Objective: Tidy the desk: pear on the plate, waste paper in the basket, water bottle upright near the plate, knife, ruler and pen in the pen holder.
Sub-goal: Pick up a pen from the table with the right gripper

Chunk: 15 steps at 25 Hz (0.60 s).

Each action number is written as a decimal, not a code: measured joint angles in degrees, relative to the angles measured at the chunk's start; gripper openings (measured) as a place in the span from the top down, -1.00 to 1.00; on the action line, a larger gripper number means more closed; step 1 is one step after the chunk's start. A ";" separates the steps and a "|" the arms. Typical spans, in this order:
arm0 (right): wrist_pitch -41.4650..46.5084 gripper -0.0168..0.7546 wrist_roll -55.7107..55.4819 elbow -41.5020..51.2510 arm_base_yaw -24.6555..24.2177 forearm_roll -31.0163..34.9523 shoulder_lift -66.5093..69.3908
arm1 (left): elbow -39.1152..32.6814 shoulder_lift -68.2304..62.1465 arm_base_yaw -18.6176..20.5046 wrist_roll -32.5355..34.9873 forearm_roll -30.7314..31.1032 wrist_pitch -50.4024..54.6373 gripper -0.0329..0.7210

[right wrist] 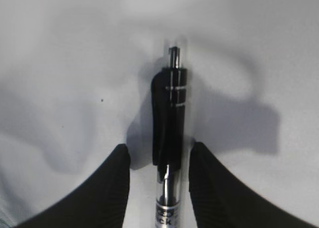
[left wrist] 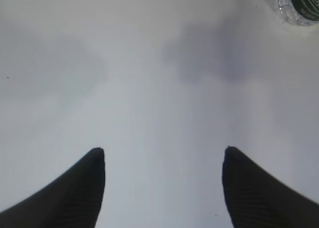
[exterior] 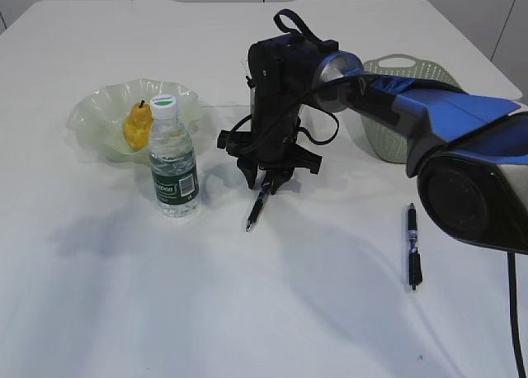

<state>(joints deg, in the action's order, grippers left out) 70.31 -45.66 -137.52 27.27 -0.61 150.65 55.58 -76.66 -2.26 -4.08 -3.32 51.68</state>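
My right gripper should close on the black pen's body (exterior: 264, 190) (right wrist: 168, 147) now, because my fingers reach down to the table on both sides of it.
The pear (exterior: 136, 127) lies in the pale-green plate (exterior: 95, 114) at the left. Just in front stands the water bottle (exterior: 174, 159), upright; its base (left wrist: 300, 4) shows in a corner of the left wrist view. My right gripper (exterior: 268, 180) (right wrist: 158, 151) reaches to mid-table and stands open astride a black pen (exterior: 256, 209) (right wrist: 172, 113), with a gap on one side. My left gripper (left wrist: 162, 151) is open over bare table. A second pen (exterior: 412, 246) lies at the right. The knife, ruler, waste paper and pen holder are hidden or out of view.
The sage-green basket (exterior: 396, 130) stands at the back right, partly behind my right arm (exterior: 429, 114). White tabletop stretches across the front.
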 joint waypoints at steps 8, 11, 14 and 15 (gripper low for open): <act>0.00 0.62 0.75 0.00 0.00 0.11 0.13 | 0.00 0.00 0.00 0.00 0.00 0.00 -0.47; -0.11 0.73 2.20 0.00 0.00 0.11 0.13 | 0.00 0.00 0.00 0.00 0.00 0.00 -0.47; -0.33 0.76 4.19 -0.21 0.00 0.61 0.13 | 0.00 0.00 0.00 0.00 0.00 0.00 -0.47; -0.31 0.76 4.98 -0.21 0.00 0.61 0.13 | 0.00 0.00 0.00 0.00 0.00 0.00 -0.47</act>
<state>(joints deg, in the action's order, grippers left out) 70.00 -40.68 -137.73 27.27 0.00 150.77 55.58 -76.66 -2.26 -4.08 -3.32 51.68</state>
